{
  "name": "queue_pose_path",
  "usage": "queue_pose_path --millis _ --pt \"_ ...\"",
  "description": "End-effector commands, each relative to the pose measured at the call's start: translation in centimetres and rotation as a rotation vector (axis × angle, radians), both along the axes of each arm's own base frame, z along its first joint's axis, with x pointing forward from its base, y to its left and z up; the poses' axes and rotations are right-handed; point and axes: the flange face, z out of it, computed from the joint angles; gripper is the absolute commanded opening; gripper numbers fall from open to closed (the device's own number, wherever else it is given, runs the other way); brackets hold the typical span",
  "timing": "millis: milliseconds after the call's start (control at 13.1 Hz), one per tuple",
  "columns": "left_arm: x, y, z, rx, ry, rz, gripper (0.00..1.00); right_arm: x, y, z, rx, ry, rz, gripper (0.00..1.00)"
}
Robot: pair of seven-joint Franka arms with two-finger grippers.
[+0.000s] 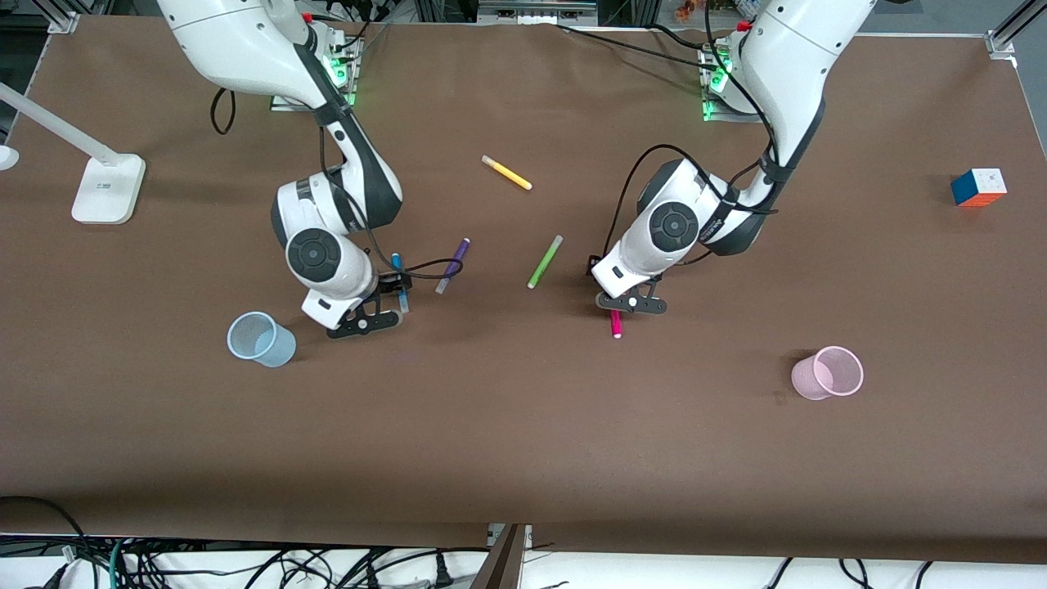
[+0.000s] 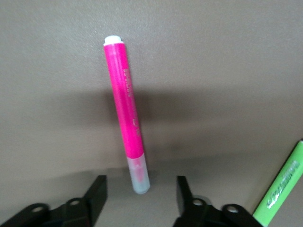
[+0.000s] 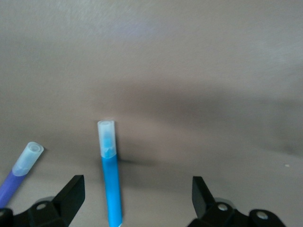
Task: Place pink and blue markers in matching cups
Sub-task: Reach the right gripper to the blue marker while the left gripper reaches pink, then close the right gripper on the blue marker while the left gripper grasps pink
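Note:
My right gripper has its fingers above the blue marker [image 3: 111,175], so closing now would miss it. It should lower before it closes on the marker.
The pink marker [image 1: 615,324] lies on the table; in the left wrist view its pink barrel [image 2: 125,109] points away and its pale cap end lies between the fingers. My left gripper [image 1: 628,306] [image 2: 140,196] is open, low over that cap end. The blue marker [image 1: 399,282] [image 3: 111,175] lies on the table between the spread fingers of my open right gripper [image 1: 391,298] [image 3: 137,194], closer to one finger [image 3: 73,191]. The pale blue cup [image 1: 262,339] stands toward the right arm's end. The pale pink cup [image 1: 828,373] stands toward the left arm's end.
A purple marker [image 1: 452,265] [image 3: 21,172] lies beside the blue one. A lime-green marker [image 1: 545,261] [image 2: 279,191] lies near the pink one. A yellow marker [image 1: 506,173] lies closer to the bases. A colour cube [image 1: 978,187] and a white lamp base [image 1: 108,188] stand at the table's ends.

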Motion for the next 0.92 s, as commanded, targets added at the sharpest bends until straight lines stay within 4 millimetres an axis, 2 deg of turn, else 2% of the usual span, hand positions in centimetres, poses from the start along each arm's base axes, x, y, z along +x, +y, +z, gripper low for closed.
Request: queue_pose_path --millis 0,76,153,306,382,535,612,841 --pt "0.6 -0.8 -0.4 0.014 -0.016 0.018 0.64 -1.9 2.3 -1.6 0.002 -0.016 0.042 1.0" --pt "0.5 -0.8 -0.7 0.023 -0.019 0.004 0.47 -2.4 3.2 -2.9 0.0 -0.021 0.063 1.0" --pt "0.4 -0.9 -0.8 0.039 -0.031 -0.024 0.4 -2.3 3.3 -3.6 0.004 -0.035 0.069 1.0" --pt "1.1 -0.7 -0.7 0.04 -0.043 -0.024 0.4 -2.0 3.3 -3.7 0.009 -0.053 0.079 1.0" --pt "1.2 -0.5 -0.8 0.043 -0.037 -0.019 0.33 -1.8 3.2 -3.5 0.008 -0.058 0.088 1.0" --pt "1.0 -0.7 -0.9 0.051 -0.029 0.001 0.0 -1.4 3.1 -3.3 0.017 -0.081 0.095 1.0" --pt "1.0 -0.7 -0.9 0.052 -0.028 0.013 0.0 -1.1 2.9 -3.1 0.022 -0.094 0.09 0.97" --pt "1.1 -0.3 -0.6 0.058 -0.024 0.018 0.0 -1.0 2.9 -3.1 0.026 -0.102 0.094 0.67"
